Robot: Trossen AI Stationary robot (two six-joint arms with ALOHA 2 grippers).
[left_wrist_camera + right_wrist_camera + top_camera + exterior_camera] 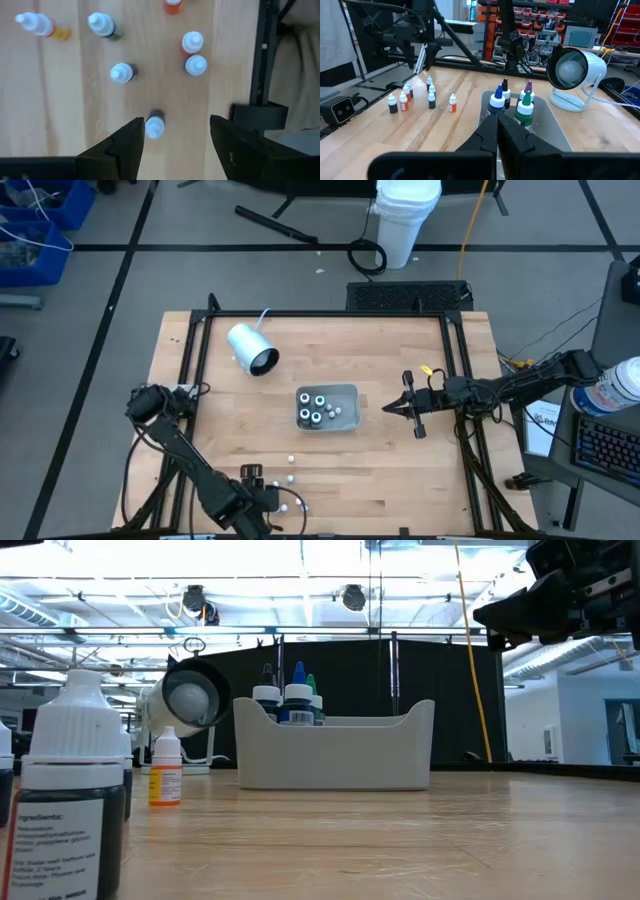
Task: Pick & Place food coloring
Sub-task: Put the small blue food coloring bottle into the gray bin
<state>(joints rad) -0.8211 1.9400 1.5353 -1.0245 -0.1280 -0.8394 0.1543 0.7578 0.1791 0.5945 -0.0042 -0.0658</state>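
Observation:
The white-capped bottle goes in the grey tray; my left gripper will grab it by its cap next.
The food coloring bottles are in two groups. Several stand upright in the grey tray, with blue, green and dark tips. Several more with white caps stand loose on the wood near the table's near edge. My left gripper is open and points down over the loose group. One white-capped bottle stands below its fingers, not yet between them. My right gripper is shut and hovers level just right of the tray, pointing at it. My left gripper comes from above with its fingers still above the white-capped bottle, which stands upright on the table. The bottle's cap is well below the fingers, and they do not touch.
A white lamp with a cord stands on the table's far left part, left of the tray. Black frame rails run along the table's left, far and right sides. One loose bottle stands right in front of the low camera.

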